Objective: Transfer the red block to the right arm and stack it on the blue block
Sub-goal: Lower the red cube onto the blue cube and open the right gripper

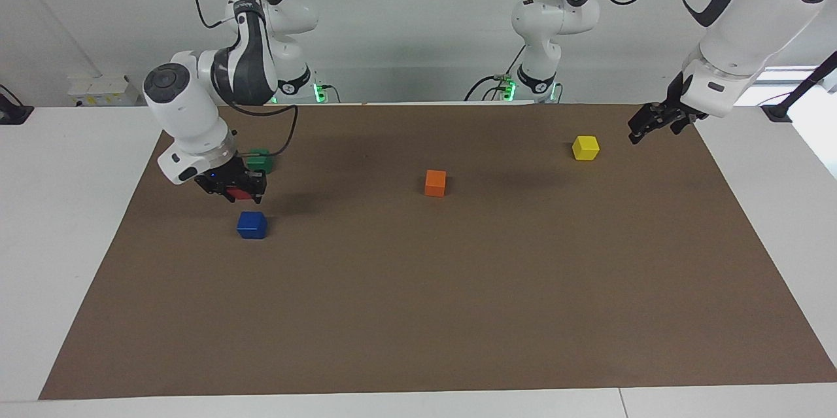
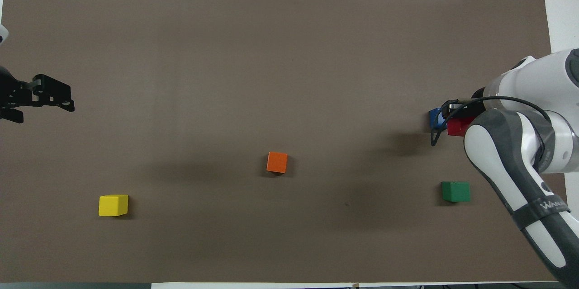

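Observation:
I should lower the red block about 6 cm and move it about 3 cm across, over the blue block, before I open my right gripper. The red block is still hanging higher than the blue block's top and off to one side, so it's too early to let go.
My right gripper (image 1: 240, 195) is shut on the red block (image 1: 239, 194) and holds it in the air just above the blue block (image 1: 252, 225), which sits on the brown mat at the right arm's end. In the overhead view the red block (image 2: 457, 127) shows beside the partly covered blue block (image 2: 435, 119) under the right gripper (image 2: 457, 121). A gap shows between the two blocks in the facing view. My left gripper (image 1: 644, 127) waits in the air at the left arm's end of the mat, empty; it also shows in the overhead view (image 2: 68, 99).
A green block (image 1: 260, 161) lies nearer to the robots than the blue block. An orange block (image 1: 435, 182) lies mid-mat. A yellow block (image 1: 585, 148) lies toward the left arm's end. The brown mat (image 1: 418, 313) covers the white table.

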### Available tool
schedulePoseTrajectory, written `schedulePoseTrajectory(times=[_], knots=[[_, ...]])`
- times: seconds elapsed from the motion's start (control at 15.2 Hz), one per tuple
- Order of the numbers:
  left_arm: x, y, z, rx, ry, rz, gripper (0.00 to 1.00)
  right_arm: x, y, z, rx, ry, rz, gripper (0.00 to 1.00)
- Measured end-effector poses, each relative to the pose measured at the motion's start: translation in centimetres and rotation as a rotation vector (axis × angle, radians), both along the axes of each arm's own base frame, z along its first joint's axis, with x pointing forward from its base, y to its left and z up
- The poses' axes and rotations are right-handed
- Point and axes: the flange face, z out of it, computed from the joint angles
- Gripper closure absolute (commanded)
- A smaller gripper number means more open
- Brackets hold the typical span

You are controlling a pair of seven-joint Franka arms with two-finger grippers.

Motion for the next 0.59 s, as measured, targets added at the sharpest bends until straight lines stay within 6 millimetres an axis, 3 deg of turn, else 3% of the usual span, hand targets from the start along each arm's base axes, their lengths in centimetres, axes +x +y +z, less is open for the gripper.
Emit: schedulePoseTrajectory(times=[0.39,0.59], knots=[[-1.9,-0.4,-0.8,-0.004,-0.013,-0.070,0.00,1.5,0.0,-2.9,-0.051,-0.050,-0.008,1.00],[-1.6,-0.4,-0.3,-0.005,-0.068,-0.081,0.00,1.9,-0.1,-3.9,-0.052,-0.056,-0.012,1.00]])
